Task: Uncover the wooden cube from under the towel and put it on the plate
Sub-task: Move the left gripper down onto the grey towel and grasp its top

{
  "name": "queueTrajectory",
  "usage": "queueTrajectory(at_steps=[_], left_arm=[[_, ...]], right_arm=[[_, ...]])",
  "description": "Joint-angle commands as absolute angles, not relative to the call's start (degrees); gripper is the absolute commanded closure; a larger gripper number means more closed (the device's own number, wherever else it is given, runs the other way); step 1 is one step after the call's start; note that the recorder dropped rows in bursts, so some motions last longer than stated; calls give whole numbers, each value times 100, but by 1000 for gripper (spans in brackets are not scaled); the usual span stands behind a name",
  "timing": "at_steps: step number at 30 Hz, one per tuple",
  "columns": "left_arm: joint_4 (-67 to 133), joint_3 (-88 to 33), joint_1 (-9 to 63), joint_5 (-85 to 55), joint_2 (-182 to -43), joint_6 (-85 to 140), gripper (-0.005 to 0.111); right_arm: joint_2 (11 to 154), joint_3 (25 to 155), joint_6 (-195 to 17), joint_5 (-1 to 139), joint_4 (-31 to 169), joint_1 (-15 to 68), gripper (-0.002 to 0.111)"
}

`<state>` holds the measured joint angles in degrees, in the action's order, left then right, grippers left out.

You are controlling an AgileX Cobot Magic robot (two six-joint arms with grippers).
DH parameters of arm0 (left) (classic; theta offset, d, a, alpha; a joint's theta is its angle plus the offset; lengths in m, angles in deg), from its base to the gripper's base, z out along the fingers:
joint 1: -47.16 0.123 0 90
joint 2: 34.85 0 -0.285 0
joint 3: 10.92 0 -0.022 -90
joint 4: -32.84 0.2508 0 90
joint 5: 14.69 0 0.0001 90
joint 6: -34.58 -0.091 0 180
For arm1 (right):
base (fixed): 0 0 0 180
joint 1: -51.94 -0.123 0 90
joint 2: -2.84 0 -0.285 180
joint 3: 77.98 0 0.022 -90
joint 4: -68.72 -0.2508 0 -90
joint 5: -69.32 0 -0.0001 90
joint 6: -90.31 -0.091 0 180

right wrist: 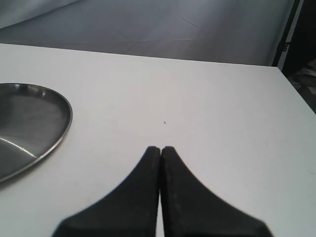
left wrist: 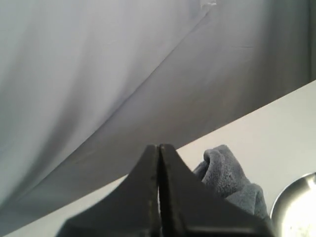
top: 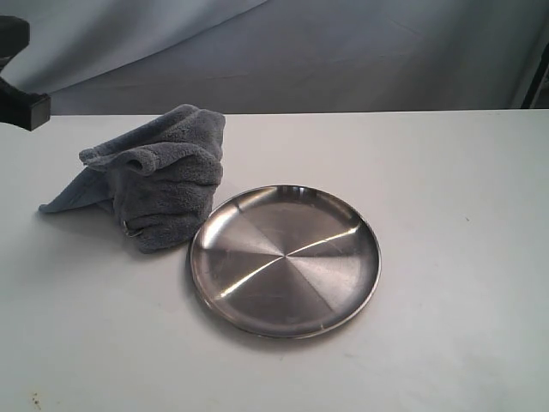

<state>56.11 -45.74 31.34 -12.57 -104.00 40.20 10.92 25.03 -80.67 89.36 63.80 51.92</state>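
The left gripper grabs the grey-blue towel's bunched top fold next, to uncover the hidden wooden cube.
The grey-blue fleece towel lies bunched in a heap left of centre on the white table, touching the rim of the round steel plate. No wooden cube shows; it is hidden. My left gripper is shut with nothing in it, held above the table, with the towel beyond it and the plate's rim at the frame's corner. A dark part of the left arm shows at the exterior view's left edge. My right gripper is shut and empty over bare table, beside the plate.
A grey cloth backdrop hangs behind the table's far edge. The table's right edge shows in the right wrist view, with dark space beyond it.
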Motion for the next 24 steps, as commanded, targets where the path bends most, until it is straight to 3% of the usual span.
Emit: queueTrajectory(at_steps=[1, 10, 24], left_arm=[[4947, -4245, 3089, -1894, -10940, 3404, 107], [4600, -3162, 3089, -3203, -12115, 3104, 107], [361, -1199, 3089, -4423, -13662, -849, 106]], right_arm=[[1063, 2480, -8070, 8936, 6356, 5185, 108], [1063, 2480, -8070, 8936, 6356, 5185, 108], [1063, 2480, -8070, 8936, 6356, 5185, 108]])
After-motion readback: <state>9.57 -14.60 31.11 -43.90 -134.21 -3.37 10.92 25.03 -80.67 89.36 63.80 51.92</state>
